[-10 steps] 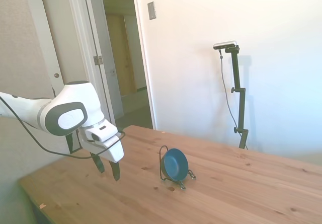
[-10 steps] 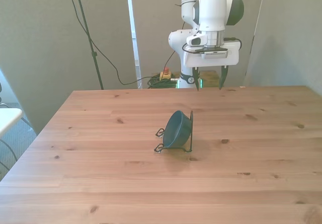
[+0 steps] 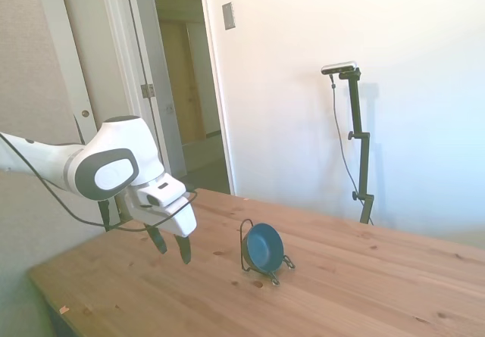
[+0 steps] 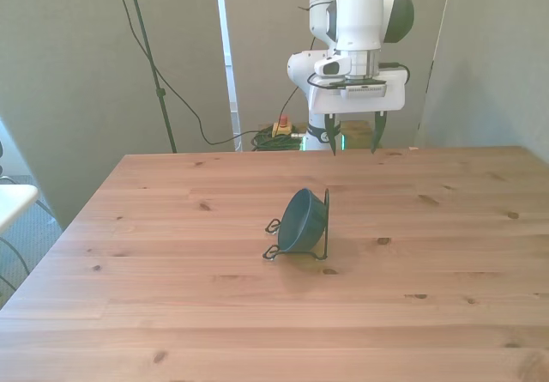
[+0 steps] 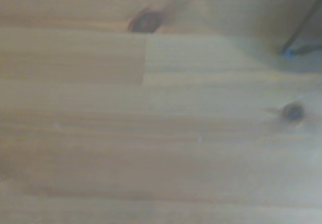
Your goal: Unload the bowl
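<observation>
I will next take hold of the dark blue bowl by its thin rim (image 3: 262, 225) with my gripper, because the bowl is wide open across its round opening (image 3: 265, 248). Then I can unload the bowl.
The small dark blue bowl (image 3: 264, 248) (image 4: 300, 221) stands on its edge in a thin black wire rack (image 3: 245, 244) (image 4: 325, 227) near the middle of the wooden table (image 4: 171, 296). My gripper (image 3: 171, 245) (image 4: 353, 134) hangs open and empty above the table, well short of the bowl on the arm's side. In the front view it is behind the bowl and slightly toward the front view's right. The wrist view is blurred: bare wood with knots and a bit of dark wire of the rack (image 5: 298, 35) at one corner.
A white wall and an open doorway (image 3: 186, 102) lie behind the table in the side view. Cables (image 4: 171, 90) hang behind the table's far edge in the front view.
The gripper has moved a little closer to the bowl and slightly higher. The bowl and rack have not moved.
</observation>
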`<state>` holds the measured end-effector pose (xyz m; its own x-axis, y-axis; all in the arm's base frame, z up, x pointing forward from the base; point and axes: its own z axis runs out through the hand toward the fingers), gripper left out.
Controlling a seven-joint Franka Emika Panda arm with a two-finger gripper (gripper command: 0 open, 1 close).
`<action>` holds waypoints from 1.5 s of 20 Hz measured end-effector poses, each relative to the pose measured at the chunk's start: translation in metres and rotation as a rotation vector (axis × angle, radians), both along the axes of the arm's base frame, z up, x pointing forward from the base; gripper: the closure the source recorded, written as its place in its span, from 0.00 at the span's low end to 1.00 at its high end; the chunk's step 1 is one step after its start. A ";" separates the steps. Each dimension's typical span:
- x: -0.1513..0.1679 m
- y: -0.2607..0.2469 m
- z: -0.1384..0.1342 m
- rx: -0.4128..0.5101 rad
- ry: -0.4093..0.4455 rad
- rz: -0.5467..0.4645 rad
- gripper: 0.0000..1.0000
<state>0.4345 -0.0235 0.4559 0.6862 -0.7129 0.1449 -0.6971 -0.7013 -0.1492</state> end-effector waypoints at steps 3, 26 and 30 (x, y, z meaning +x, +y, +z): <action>0.024 -0.027 0.012 -0.001 -0.022 0.019 0.00; 0.105 -0.132 -0.006 0.115 -0.117 0.540 0.00; 0.107 -0.155 -0.016 0.181 -0.105 0.595 0.00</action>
